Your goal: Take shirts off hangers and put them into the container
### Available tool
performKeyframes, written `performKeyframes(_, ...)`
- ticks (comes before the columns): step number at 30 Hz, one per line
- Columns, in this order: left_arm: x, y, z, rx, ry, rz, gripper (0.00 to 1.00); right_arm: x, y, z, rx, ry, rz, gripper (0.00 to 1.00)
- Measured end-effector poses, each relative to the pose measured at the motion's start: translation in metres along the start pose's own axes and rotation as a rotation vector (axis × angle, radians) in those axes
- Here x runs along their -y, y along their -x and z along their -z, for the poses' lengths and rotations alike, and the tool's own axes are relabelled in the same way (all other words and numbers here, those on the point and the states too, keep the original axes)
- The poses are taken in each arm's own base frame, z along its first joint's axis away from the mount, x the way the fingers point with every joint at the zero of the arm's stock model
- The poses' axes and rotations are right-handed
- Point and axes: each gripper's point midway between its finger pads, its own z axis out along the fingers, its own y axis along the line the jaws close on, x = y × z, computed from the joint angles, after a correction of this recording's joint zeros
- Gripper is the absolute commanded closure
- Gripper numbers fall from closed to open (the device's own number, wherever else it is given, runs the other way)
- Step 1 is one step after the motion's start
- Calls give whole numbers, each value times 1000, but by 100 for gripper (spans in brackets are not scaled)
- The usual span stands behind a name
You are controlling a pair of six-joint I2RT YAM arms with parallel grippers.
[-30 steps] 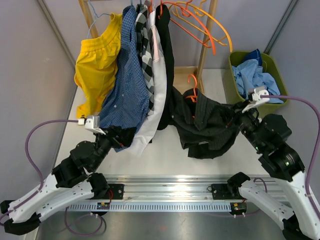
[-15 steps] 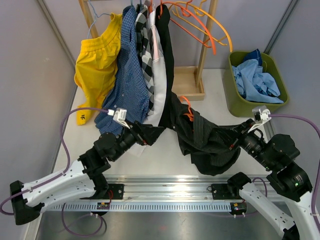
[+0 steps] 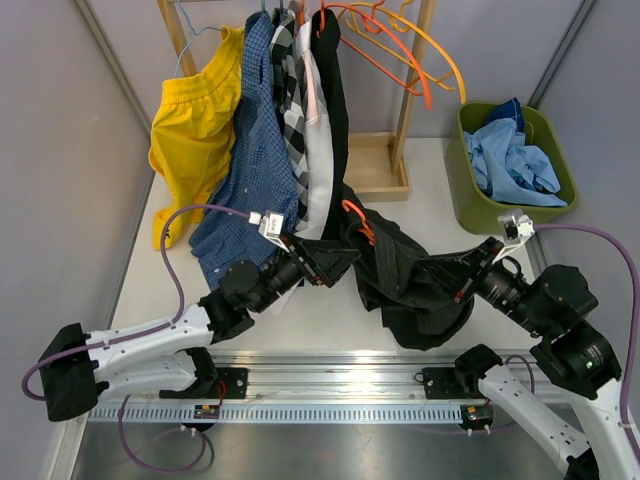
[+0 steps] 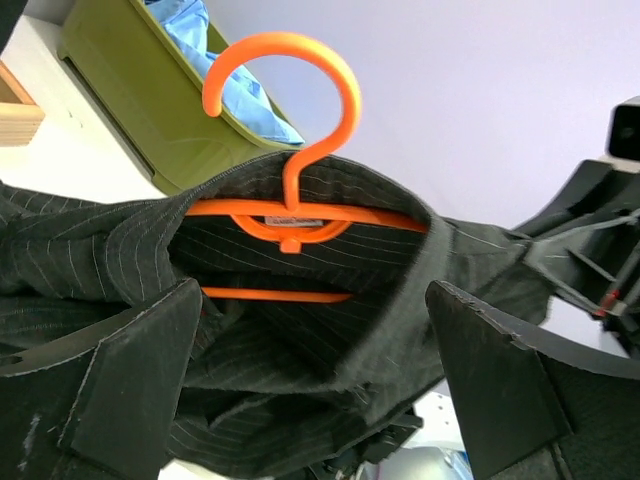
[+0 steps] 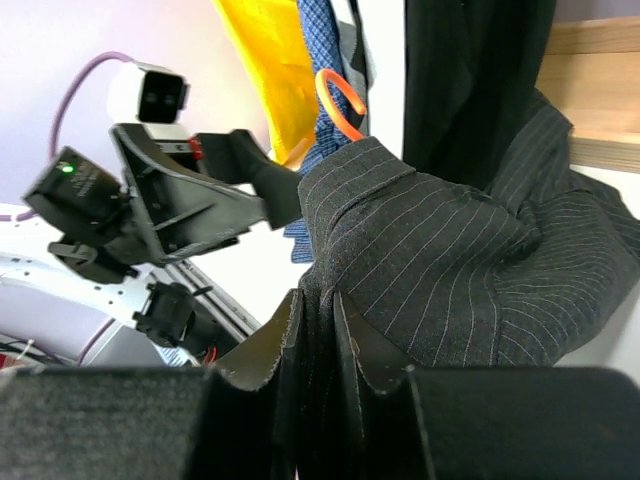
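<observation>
Next, my left gripper grabs the orange hanger by the neck of its hook (image 3: 368, 232) (image 4: 293, 179), which leaves the hanger's arms free to slip off the shirt.
A black pinstriped shirt (image 3: 415, 285) hangs in the air over the table, still on its orange hanger (image 3: 358, 220). My right gripper (image 3: 455, 275) is shut on a fold of this shirt (image 5: 450, 270), the cloth pinched between the jaws of the right gripper (image 5: 320, 310). My left gripper (image 3: 335, 262) is wide open at the collar. In the left wrist view the hanger (image 4: 290, 228) and collar lie just beyond the left gripper (image 4: 312, 300), with nothing gripped. The olive-green container (image 3: 468, 195) at the back right holds a light blue shirt (image 3: 510, 160).
Yellow (image 3: 195, 130) shorts and blue-check (image 3: 255, 150), black-and-white check, white and black shirts hang on a wooden rack (image 3: 410, 100) at the back. Empty orange hangers (image 3: 400, 50) hang at its right end. The rack's wooden base (image 3: 375, 165) sits behind the held shirt.
My left arm swung right, away from the hanging shirts, and now reaches the black shirt's collar. The right gripper drew the shirt back toward the near edge, and the hanger tilted to the left.
</observation>
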Motion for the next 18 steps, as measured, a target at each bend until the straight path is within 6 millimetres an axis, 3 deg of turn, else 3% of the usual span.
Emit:
performKeyframes(9, -7, -8, -23, 6, -5, -72, 3, -13, 2, -2, -8, 66, -30, 100)
performKeyframes(18, 14, 4, -33, 50, -45, -148, 5, -18, 3, -3, -10, 85, -41, 100)
